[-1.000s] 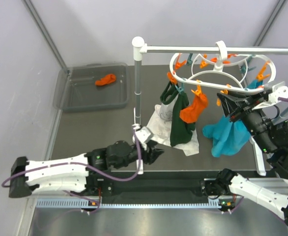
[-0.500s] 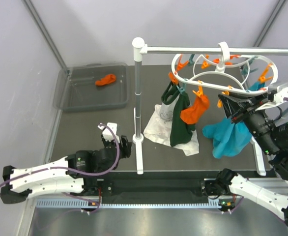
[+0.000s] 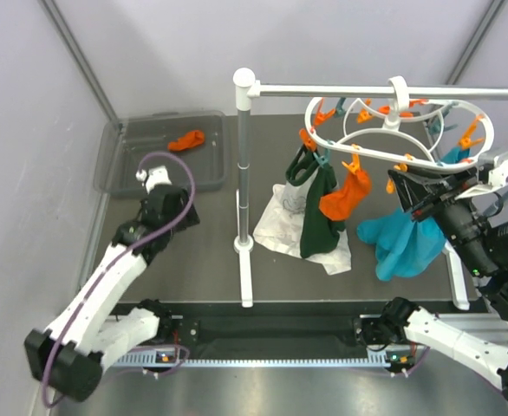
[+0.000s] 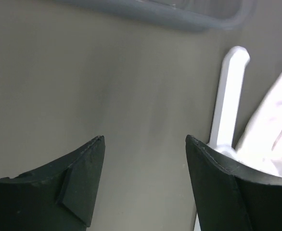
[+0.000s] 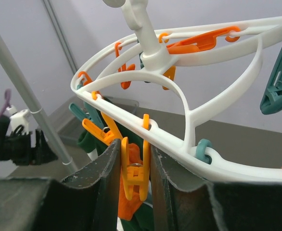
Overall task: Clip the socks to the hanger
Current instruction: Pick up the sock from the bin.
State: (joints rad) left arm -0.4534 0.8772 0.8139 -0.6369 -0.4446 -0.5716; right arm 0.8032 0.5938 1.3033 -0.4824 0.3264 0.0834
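Note:
My left gripper grabs the orange sock in the grey bin by one side of the sock's cuff next, since the remaining rim of the cuff stays free for the clothespin.
One orange sock (image 3: 186, 139) lies in the grey bin (image 3: 115, 169) at the back left. The other orange sock (image 3: 344, 195) hangs from a clothespin on the white oval hanger (image 3: 462, 160), which hooks on the rail. It also shows low in the right wrist view (image 5: 129, 211). My right gripper (image 3: 403, 185) is shut on an orange clothespin (image 5: 135, 175) under the hanger's ring (image 5: 179, 139), squeezing its handles. My left gripper (image 3: 174, 208) is open and empty over the table just in front of the bin; its fingers (image 4: 78, 168) frame bare table.
A white pole (image 3: 244, 165) with its base (image 4: 227, 96) stands mid-table and carries the rail (image 3: 341, 88). A dark green cloth (image 3: 319, 217) and a teal cloth (image 3: 406, 238) hang from the hanger. A white cloth (image 3: 276, 227) lies by the pole.
My left arm has swung away from the pole base, left and back toward the bin. The hanger has shifted slightly right with my right gripper still on the clothespin.

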